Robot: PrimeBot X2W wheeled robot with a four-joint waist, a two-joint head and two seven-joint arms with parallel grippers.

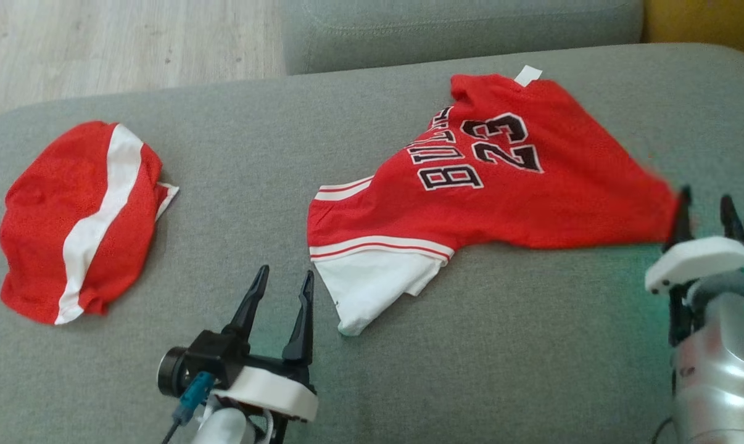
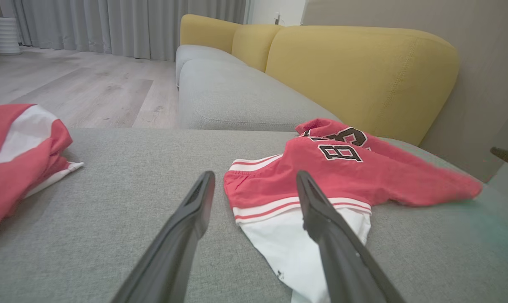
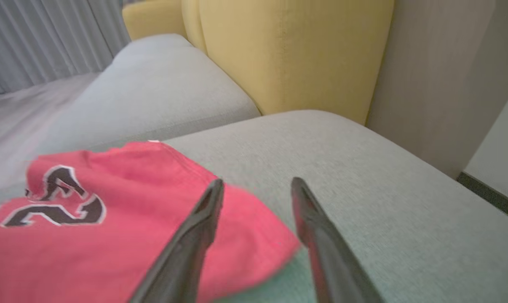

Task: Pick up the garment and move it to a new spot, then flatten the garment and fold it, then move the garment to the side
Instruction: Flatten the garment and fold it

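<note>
I should next grab the jersey (image 1: 495,200) by its striped edge with my left gripper, since that end still lies crooked on the cushion and the gripper is open and empty close by.
The garment (image 1: 501,185) is a red jersey with black "BULLS 23" lettering and white sleeve trim, lying spread and rumpled on the grey sofa cushion (image 1: 372,370). My left gripper (image 1: 287,272) stands open just left of its white sleeve, fingers pointing at the sleeve's edge. In the left wrist view the garment (image 2: 342,176) lies just beyond the left gripper (image 2: 255,174). My right gripper (image 1: 705,196) is open at the jersey's blurred right corner. The right wrist view has that corner of the garment (image 3: 110,235) lying between and below the fingers of the right gripper (image 3: 258,182).
A second red cloth with a white stripe (image 1: 76,216) lies bunched at the cushion's left end (image 2: 14,160). Yellow backrests (image 2: 363,71) stand along the far right side. Another grey seat (image 1: 458,31) and the wooden floor (image 1: 100,43) lie beyond.
</note>
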